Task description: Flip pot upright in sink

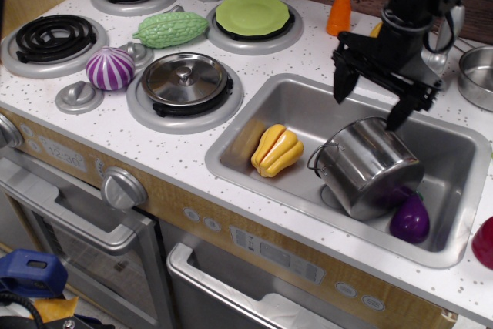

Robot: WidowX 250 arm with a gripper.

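I will grab the steel pot by its rim (371, 121) next with my gripper, to flip the pot upright in the sink (304, 109).
The shiny steel pot (370, 167) lies tipped on its side in the sink (304, 109), its closed base facing down and right, a wire loop handle at its left. It leans over a purple eggplant (409, 218). My black gripper (368, 108) hangs open just above and behind the pot, fingers pointing down, one fingertip (340, 94) left and the other at the pot's upper right edge. It holds nothing.
A yellow pepper (276, 150) lies in the sink's left half. A flat lid (184, 78) sits on the near burner. A purple onion (110, 68), green gourd (171, 28), green plate (252, 14), orange carrot (338, 11) and a steel pan (477, 75) are around.
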